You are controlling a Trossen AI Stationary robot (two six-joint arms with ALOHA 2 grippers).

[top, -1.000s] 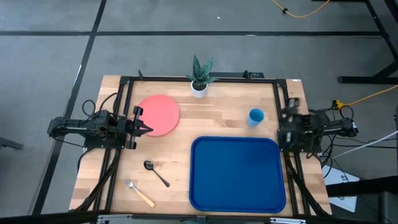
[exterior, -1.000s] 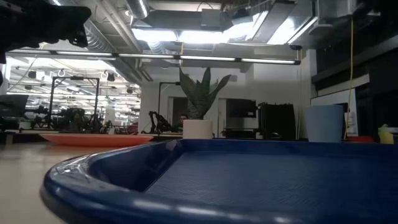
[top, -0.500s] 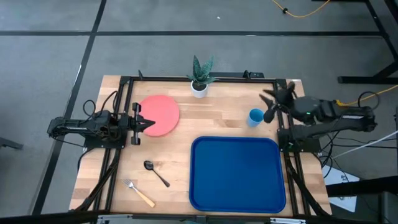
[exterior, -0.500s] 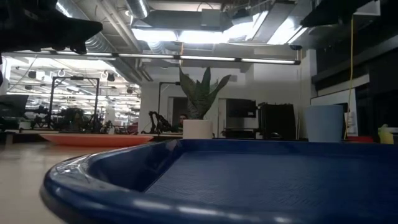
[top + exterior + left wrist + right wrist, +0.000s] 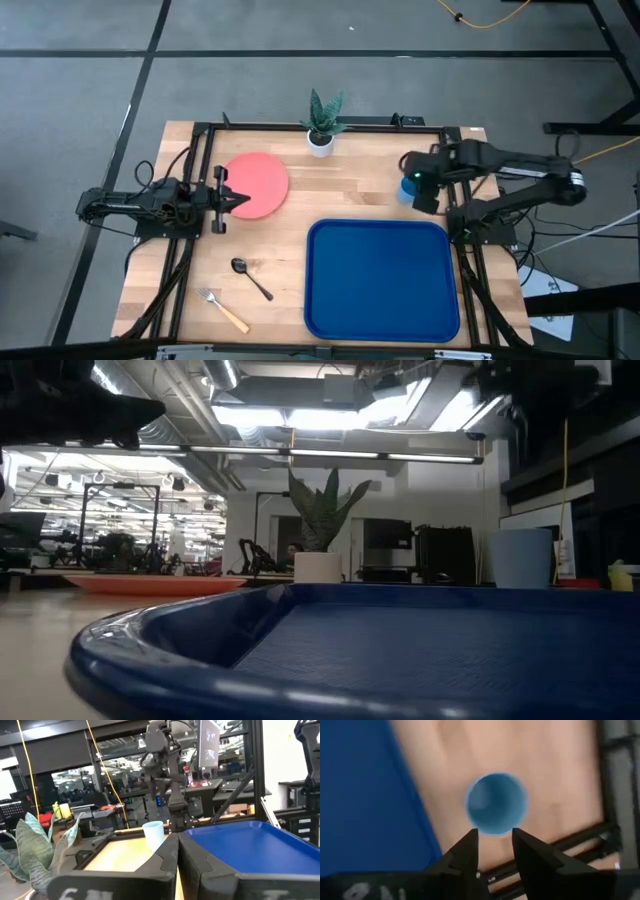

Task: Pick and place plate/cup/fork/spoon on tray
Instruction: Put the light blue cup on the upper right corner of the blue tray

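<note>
The right gripper grabs the light-blue cup's rim (image 5: pixel 405 184) next, to set the cup on the blue tray (image 5: pixel 380 280).
The light-blue cup (image 5: pixel 408 185) stands upright on the wood at the far right, also in the right wrist view (image 5: pixel 496 803) and the low view (image 5: pixel 520 557). My right gripper (image 5: pixel 494 836) hangs open above it, fingers pointing down, touching nothing. The salmon-pink plate (image 5: pixel 258 182) lies flat at the far left. My left gripper (image 5: pixel 240 200) is shut and empty over the plate's left edge, raised above it. The dark spoon (image 5: pixel 250 277) and the tan-handled fork (image 5: pixel 222 311) lie near the front left. The blue tray (image 5: pixel 380 280) lies at the front right.
A white pot with a green plant (image 5: pixel 321 128) stands at the far edge's middle. A black frame (image 5: pixel 455 160) runs along the table's sides and far edge, close to the cup. Bare wood lies between plate and cup.
My right arm has swung from its rest at the table's right edge toward the cup and tipped its gripper down over it. My left gripper has edged slightly toward the plate. The cup and the other things have stayed put.
</note>
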